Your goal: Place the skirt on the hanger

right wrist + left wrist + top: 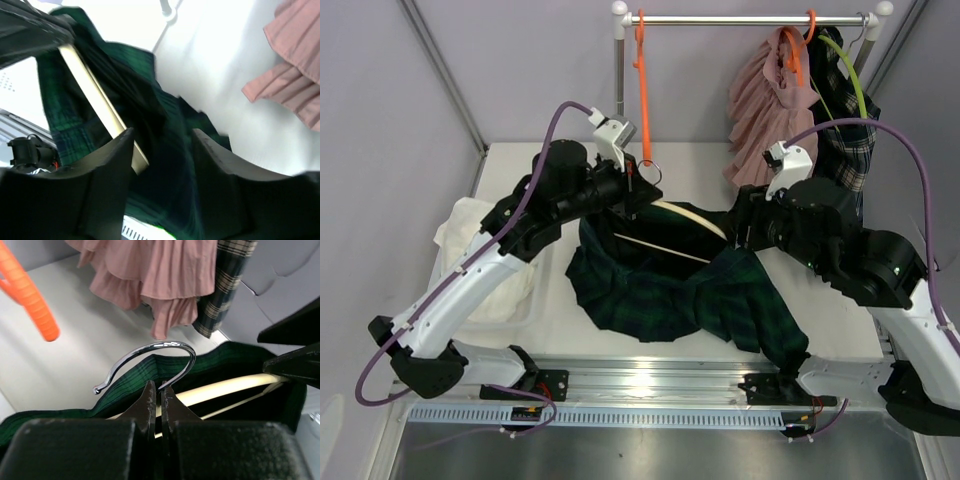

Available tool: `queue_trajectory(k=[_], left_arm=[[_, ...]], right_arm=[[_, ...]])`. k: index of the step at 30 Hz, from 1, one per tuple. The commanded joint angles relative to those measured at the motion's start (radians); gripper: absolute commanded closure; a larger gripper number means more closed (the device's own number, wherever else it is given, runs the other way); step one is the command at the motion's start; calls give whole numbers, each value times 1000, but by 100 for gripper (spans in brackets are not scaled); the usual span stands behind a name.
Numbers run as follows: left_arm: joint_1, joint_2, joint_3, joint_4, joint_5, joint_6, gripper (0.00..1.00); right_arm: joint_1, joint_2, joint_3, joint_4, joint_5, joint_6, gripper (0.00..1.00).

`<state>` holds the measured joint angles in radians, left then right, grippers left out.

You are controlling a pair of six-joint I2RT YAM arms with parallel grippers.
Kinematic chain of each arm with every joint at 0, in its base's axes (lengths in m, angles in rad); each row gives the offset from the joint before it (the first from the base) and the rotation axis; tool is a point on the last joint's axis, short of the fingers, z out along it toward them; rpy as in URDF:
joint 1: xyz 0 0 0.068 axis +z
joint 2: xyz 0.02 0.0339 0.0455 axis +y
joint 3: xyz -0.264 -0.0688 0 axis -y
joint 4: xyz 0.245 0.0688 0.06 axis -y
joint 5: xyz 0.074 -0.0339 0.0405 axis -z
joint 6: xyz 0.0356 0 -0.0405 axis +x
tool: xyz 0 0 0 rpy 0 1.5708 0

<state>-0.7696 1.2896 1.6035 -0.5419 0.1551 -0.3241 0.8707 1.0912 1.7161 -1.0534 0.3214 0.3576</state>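
Note:
The chrome hook should stay free to hang the skirt. My right gripper should next grab the cream hanger's bar near its end (pixel 265 380).
A dark green plaid skirt (pixel 670 295) lies spread on the white table, draped partly over a cream wooden hanger (pixel 692 219) with a chrome hook (pixel 150 352). My left gripper (pixel 638 190) is shut on the foot of that hook, and in the left wrist view its fingertips (pixel 159 388) pinch the wire just above the cream bar (pixel 230 387). My right gripper (pixel 740 230) stands open at the hanger's right end. In the right wrist view its jaws (pixel 162 132) straddle dark skirt cloth (pixel 170 165), with the end of the hanger's bar (pixel 97 97) beside the left finger.
A clothes rail (pixel 750 18) runs across the back, carrying an orange hanger (pixel 644 90), a pink ruffled skirt (pixel 765 110) and a plaid garment (pixel 845 130) on a green hanger. A white cloth (pixel 470 245) lies in a bin at the left.

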Motion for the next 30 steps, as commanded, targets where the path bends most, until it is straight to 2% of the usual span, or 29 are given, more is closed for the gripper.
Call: queue_trajectory(k=[1,5,9,14,25,30], left_arm=[[3,-13,67,123,96,-15,100],[3,4,78,119,118,-9,100],[3,17,81,126,142,-15,100],[1,28,85,138,161,-27,100],[-20,54,84,155,175,-36,100],[-30,60,81,161,170,-36,100]], right_arm=[[2,-36,-9,82,-28,-45,43],[2,-76,-38,151,-48,-81,37],[2,-97,-76,227,-146,-137,36],[8,-31,-81,199,-220,-175,38],[54,58,-70,159,-199,-207,39],[59,65,-72,155,-191,-204,55]])
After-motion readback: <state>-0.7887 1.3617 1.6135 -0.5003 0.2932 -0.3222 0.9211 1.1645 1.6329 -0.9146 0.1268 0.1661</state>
